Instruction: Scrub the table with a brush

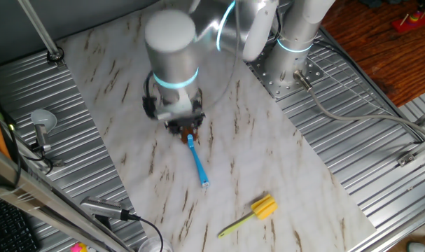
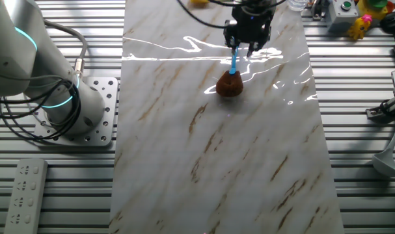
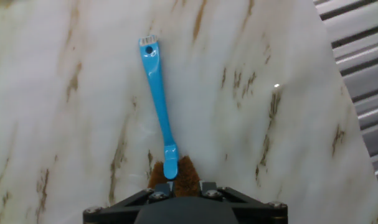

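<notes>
Next, my gripper grabs the brush by its light-blue handle (image 1: 198, 164) to scrub the table with the brown bristles.
The brush lies flat on the white marble-look table (image 1: 268, 140). Its brown bristle head (image 1: 191, 130) is right under my gripper (image 1: 186, 126), and its light-blue handle (image 1: 198, 164) runs toward the table's front. In the hand view the handle (image 3: 157, 99) stretches away from me, and the brown head (image 3: 184, 169) sits between my two fingertips (image 3: 160, 186). The gripper (image 3: 184, 185) is nearly closed, with the jaws hanging above the head. In the other fixed view the gripper (image 2: 248, 47) hangs above the handle (image 2: 234, 63) and the head (image 2: 229, 84).
A yellow-headed brush (image 1: 258, 210) lies near the table's front edge. The robot base (image 2: 80, 110) stands on ribbed metal beside the table. A power strip (image 2: 25, 195) lies on the metal near it. Cables and small tools (image 1: 40, 133) lie on the metal on the other side.
</notes>
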`<state>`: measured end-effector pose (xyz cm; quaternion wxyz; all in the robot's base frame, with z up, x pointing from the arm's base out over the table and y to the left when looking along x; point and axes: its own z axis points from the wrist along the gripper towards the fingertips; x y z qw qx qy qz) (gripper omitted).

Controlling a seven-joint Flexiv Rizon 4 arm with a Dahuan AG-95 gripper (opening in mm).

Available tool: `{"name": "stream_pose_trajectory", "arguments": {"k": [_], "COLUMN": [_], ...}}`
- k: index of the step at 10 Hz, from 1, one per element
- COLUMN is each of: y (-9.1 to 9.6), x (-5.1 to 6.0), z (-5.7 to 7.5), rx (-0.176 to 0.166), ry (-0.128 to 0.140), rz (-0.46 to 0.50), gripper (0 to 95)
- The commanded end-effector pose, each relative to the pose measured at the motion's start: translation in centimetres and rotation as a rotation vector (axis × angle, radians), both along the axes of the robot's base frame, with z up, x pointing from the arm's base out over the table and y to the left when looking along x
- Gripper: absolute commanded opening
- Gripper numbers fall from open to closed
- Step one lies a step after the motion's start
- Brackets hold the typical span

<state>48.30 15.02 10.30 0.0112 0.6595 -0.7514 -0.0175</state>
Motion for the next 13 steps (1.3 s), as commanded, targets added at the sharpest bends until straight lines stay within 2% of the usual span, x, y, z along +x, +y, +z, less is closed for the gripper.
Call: {"name": "stream_pose_trajectory", "arguments": {"k": [1, 3, 4, 7, 9, 10, 13], "y": [3.6, 4.5, 4.5, 4.5, 4.6, 5.4, 6.0], "x": [-0.5, -0.6, -0.6, -0.6, -0.6, -0.5, 0.1], "z": [-1.9, -2.3, -2.3, -2.3, -2.4, -3.5, -4.8], "rx": [0.000, 0.002, 0.002, -0.006, 0.003, 0.019, 0.015], "ry": [0.012, 0.013, 0.013, 0.042, 0.042, 0.040, 0.033], "rz": [0.012, -0.018, -0.018, 0.010, 0.004, -0.011, -0.019], "gripper": [38.0, 38.0, 19.0, 19.0, 19.0, 19.0, 19.0]}}
